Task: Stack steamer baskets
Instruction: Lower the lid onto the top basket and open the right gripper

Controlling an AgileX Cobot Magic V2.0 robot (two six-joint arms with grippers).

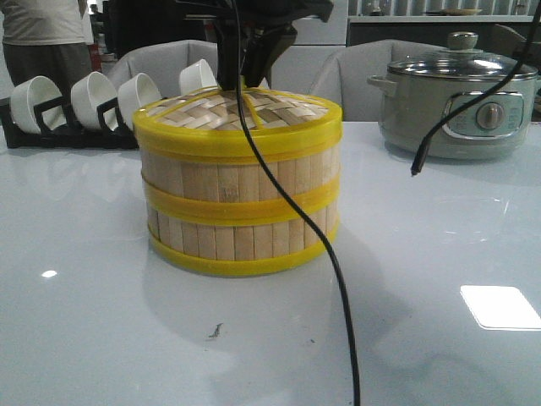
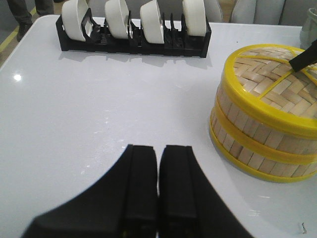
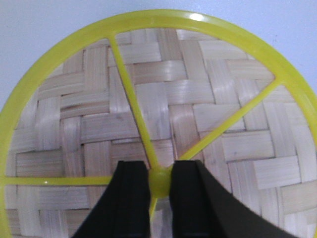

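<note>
The lid's yellow rim (image 1: 194, 145) sits on the upper basket in the front view and the lid would settle, so it is time to open my right gripper now.
Two steamer baskets stand stacked on the white table: the upper basket (image 1: 241, 176) sits on the lower basket (image 1: 241, 239). The woven bamboo lid (image 1: 241, 114) with a yellow rim lies on top. My right gripper (image 3: 159, 178) is above the lid's middle, shut on the lid's yellow knob (image 3: 160, 179). In the front view the right arm comes down onto the middle of the lid. The stack also shows in the left wrist view (image 2: 262, 129). My left gripper (image 2: 158, 168) is shut and empty, low over the bare table, to the left of the stack.
A black rack (image 1: 68, 127) with several white bowls stands at the back left. A grey-green electric pot (image 1: 456, 101) with a glass lid stands at the back right. A black cable (image 1: 330, 271) hangs in front of the stack. Chairs stand behind the table.
</note>
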